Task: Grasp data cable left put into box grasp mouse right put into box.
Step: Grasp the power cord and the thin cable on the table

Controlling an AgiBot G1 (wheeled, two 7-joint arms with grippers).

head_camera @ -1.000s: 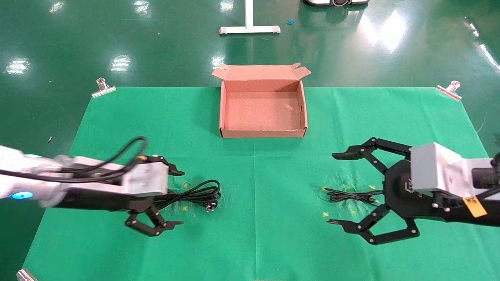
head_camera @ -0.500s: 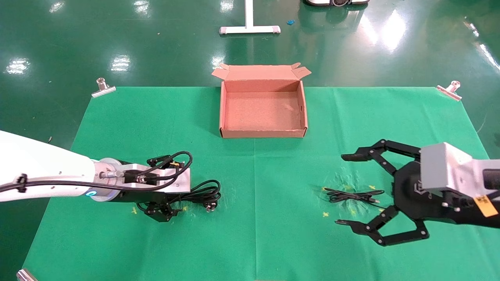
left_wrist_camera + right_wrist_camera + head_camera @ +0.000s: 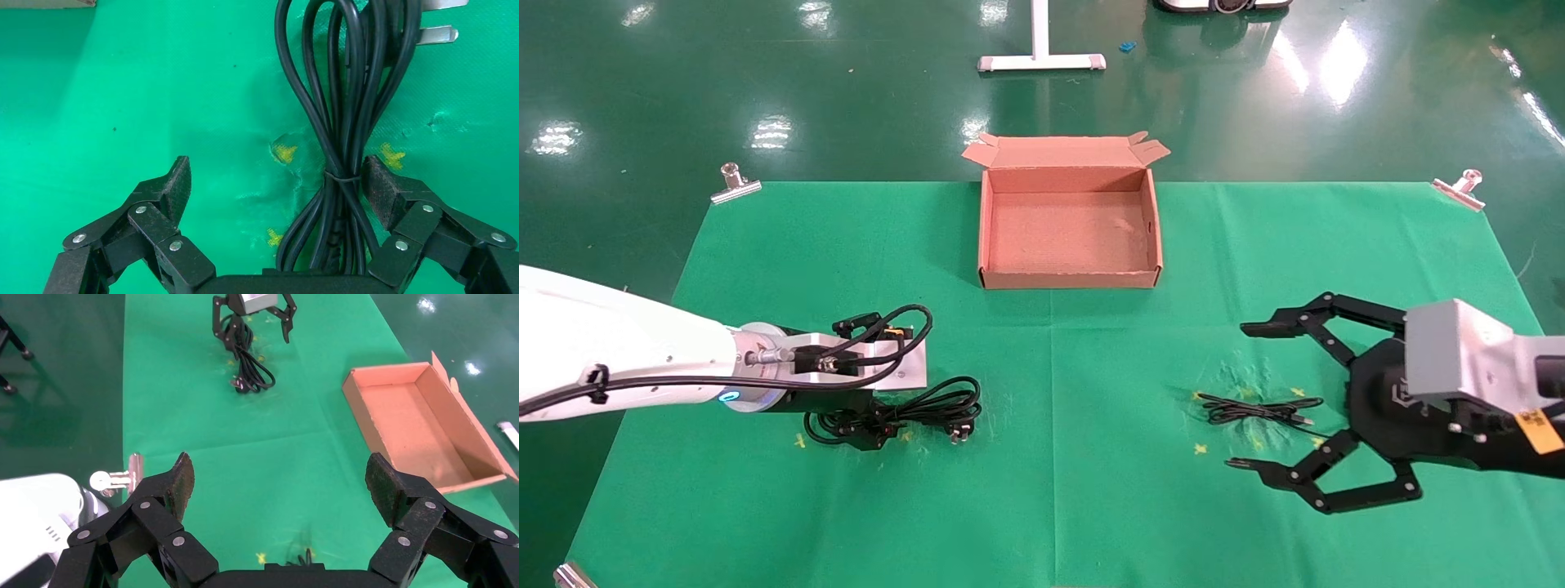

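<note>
The cord's loops spread loosely toward the plug, so my left gripper should next grab the thick coiled black cord at its tied middle (image 3: pixel 343 177).
A thick coiled black cord (image 3: pixel 944 402) with a pronged plug (image 3: pixel 958 435) lies on the left of the green cloth. My left gripper (image 3: pixel 856 429) is down over its near end and open. In the left wrist view the tied bundle (image 3: pixel 343 122) runs between the fingers of the left gripper (image 3: pixel 276 177), close against one pad (image 3: pixel 379 184) and far from the other. A thin black data cable (image 3: pixel 1254 408) lies on the right. My right gripper (image 3: pixel 1242 397) hovers wide open beside it. The brown box (image 3: pixel 1068 280) stands at the back centre with nothing in it. No mouse shows.
Metal clips hold the cloth at the far left corner (image 3: pixel 735 186) and the far right corner (image 3: pixel 1459 189). A white stand base (image 3: pixel 1040 61) sits on the green floor beyond the box. The right wrist view shows the box (image 3: pixel 361 413) and the far left gripper (image 3: pixel 251 331).
My left arm has turned its wrist and come down over the near end of the coiled cord. The right gripper has drifted slightly to the right, still open.
</note>
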